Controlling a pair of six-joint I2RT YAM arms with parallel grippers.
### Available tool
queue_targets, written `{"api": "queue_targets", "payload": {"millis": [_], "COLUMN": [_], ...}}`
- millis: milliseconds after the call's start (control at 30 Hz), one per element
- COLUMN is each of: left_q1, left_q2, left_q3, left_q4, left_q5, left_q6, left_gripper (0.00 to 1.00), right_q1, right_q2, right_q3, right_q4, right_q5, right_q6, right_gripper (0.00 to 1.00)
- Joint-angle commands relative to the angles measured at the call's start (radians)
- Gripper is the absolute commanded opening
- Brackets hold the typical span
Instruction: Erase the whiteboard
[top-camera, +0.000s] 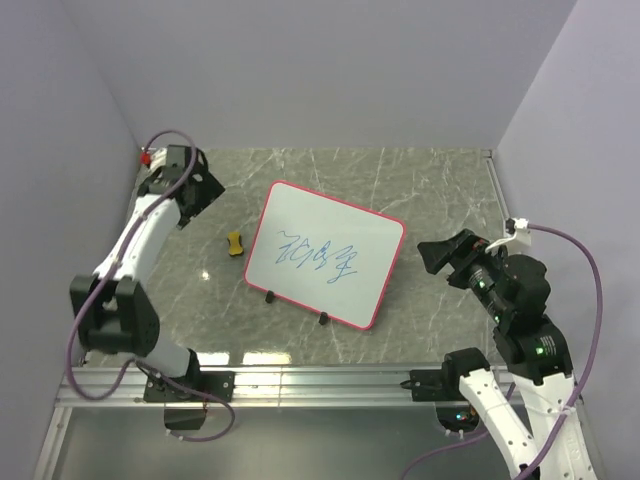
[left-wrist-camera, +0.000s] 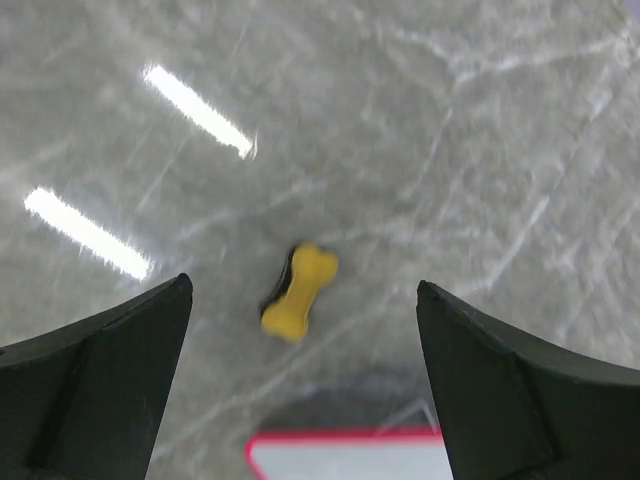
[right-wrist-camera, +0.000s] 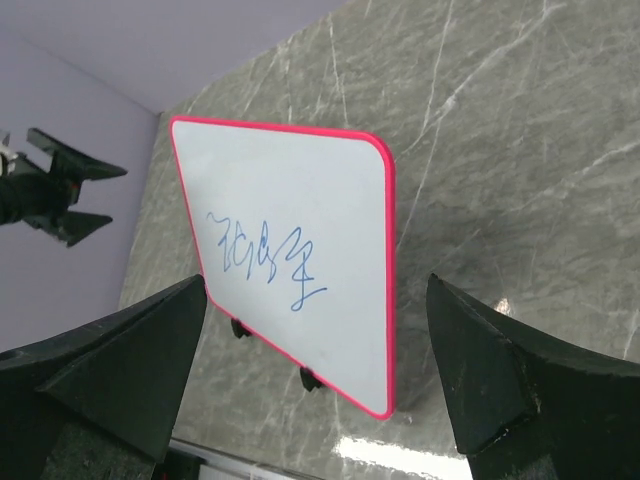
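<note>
My left gripper is to grab the eraser next by the narrow middle of its yellow handle (top-camera: 235, 243), and the eraser's dark bottom stays free to wipe the whiteboard (top-camera: 325, 252).
A pink-framed whiteboard (top-camera: 325, 252) with blue scribble stands tilted on small black feet in the middle of the table; it also shows in the right wrist view (right-wrist-camera: 290, 250), and its left edge shows in the left wrist view (left-wrist-camera: 350, 455). A small yellow bone-shaped eraser (top-camera: 234, 243) lies just left of the board, also in the left wrist view (left-wrist-camera: 299, 292). My left gripper (top-camera: 198, 190) is open and empty, above and behind the eraser. My right gripper (top-camera: 440, 256) is open and empty, just right of the board.
The table is grey marble (top-camera: 400, 190) with lilac walls on three sides. A metal rail (top-camera: 320, 380) runs along the near edge by the arm bases. Bright light reflections (left-wrist-camera: 195, 110) lie on the table surface.
</note>
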Motion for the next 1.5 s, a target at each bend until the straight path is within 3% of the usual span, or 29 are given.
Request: {"api": "queue_targets", "payload": {"millis": [0, 100, 267, 433, 733, 933, 1100, 1167, 1467], "left_q1": [0.073, 0.102, 0.029, -0.027, -0.068, -0.096, -0.102, -0.102, -0.103], "left_q2": [-0.151, -0.172, -0.096, -0.011, 0.15, 0.242, 0.292, 0.308, 0.329], "left_q3": [-0.115, -0.17, -0.101, -0.094, -0.073, -0.073, -0.078, -0.075, -0.137], "left_q4": [-0.01, 0.036, -0.024, 0.017, 0.056, 0.085, 0.091, 0.082, 0.128], "left_q5": [0.184, 0.258, 0.144, 0.133, 0.104, 0.136, 0.127, 0.119, 0.156], "left_q6": [-0.065, -0.057, 0.03, 0.121, 0.211, 0.202, 0.204, 0.204, 0.196], "left_gripper": [0.99, 0.99, 0.99, 0.91, 0.71, 0.59, 0.54, 0.47, 0.41], "right_q1": [0.011, 0.011, 0.011, 0.011, 0.011, 0.011, 0.011, 0.011, 0.009], "right_q2": [-0.031, -0.061, -0.086, -0.094, -0.069, 0.0, 0.054, 0.063, 0.124], "right_q3": [0.026, 0.02, 0.04, 0.068, 0.002, 0.031, 0.045, 0.046, 0.077], "right_q4": [-0.048, -0.063, -0.111, -0.165, -0.174, -0.165, -0.151, -0.145, -0.106], "right_q5": [-0.013, -0.025, -0.013, 0.003, -0.022, 0.012, 0.021, 0.024, 0.03], "right_q6": [0.001, 0.002, -0.045, -0.105, -0.073, -0.117, -0.133, -0.134, -0.156], "right_gripper": [0.98, 0.98, 0.98, 0.98, 0.96, 0.96, 0.96, 0.96, 0.96]}}
